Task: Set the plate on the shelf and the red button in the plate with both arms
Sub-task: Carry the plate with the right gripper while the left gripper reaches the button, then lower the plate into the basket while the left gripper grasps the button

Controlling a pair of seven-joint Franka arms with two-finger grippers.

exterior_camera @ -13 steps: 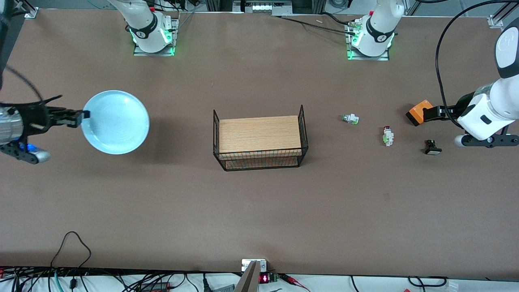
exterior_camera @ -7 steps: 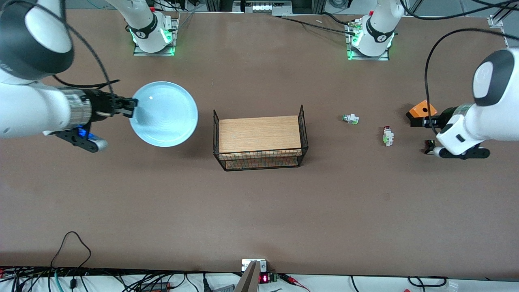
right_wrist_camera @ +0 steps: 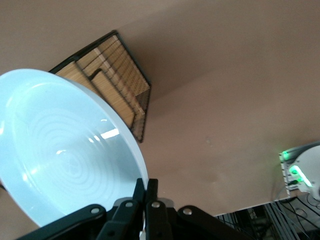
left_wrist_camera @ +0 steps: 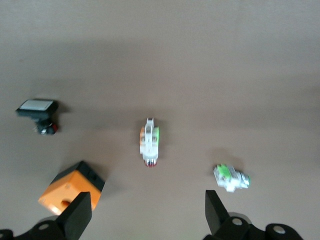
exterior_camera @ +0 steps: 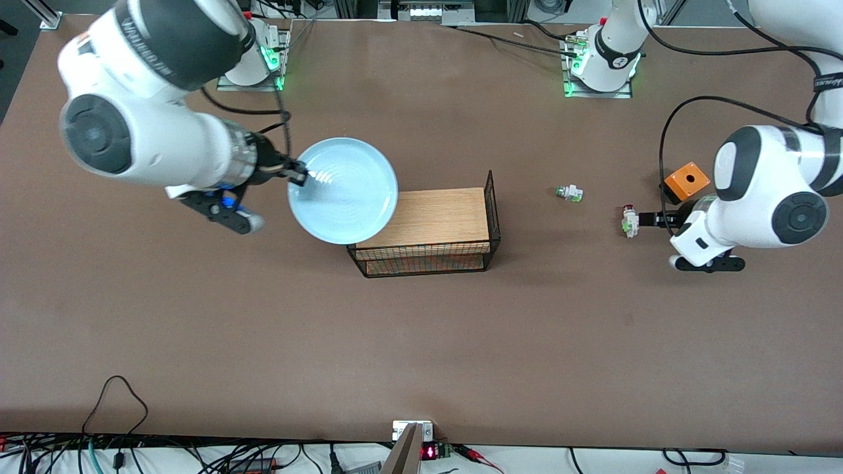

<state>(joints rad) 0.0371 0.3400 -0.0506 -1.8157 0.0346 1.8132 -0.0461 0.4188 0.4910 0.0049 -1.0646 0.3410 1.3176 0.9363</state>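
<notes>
Next, my left gripper grabs the red button by its white terminal body, to place it in the plate.
The pale blue plate hangs in the air, held by its rim in my right gripper. Its edge reaches over the right-arm end of the wire rack. In the right wrist view the fingers pinch the plate's rim. The red button lies on the table between the rack and the left arm. My left gripper is open and empty, low over the table just beside the button. In the left wrist view the button lies ahead of the open gripper.
A white part with a green and silver cap lies between the rack and the red button. An orange box sits by the left arm. The black button shows only in the left wrist view. The rack has a wooden shelf.
My right arm has carried the plate from the right arm's end of the table to the rack. My left gripper has moved down toward the table.
</notes>
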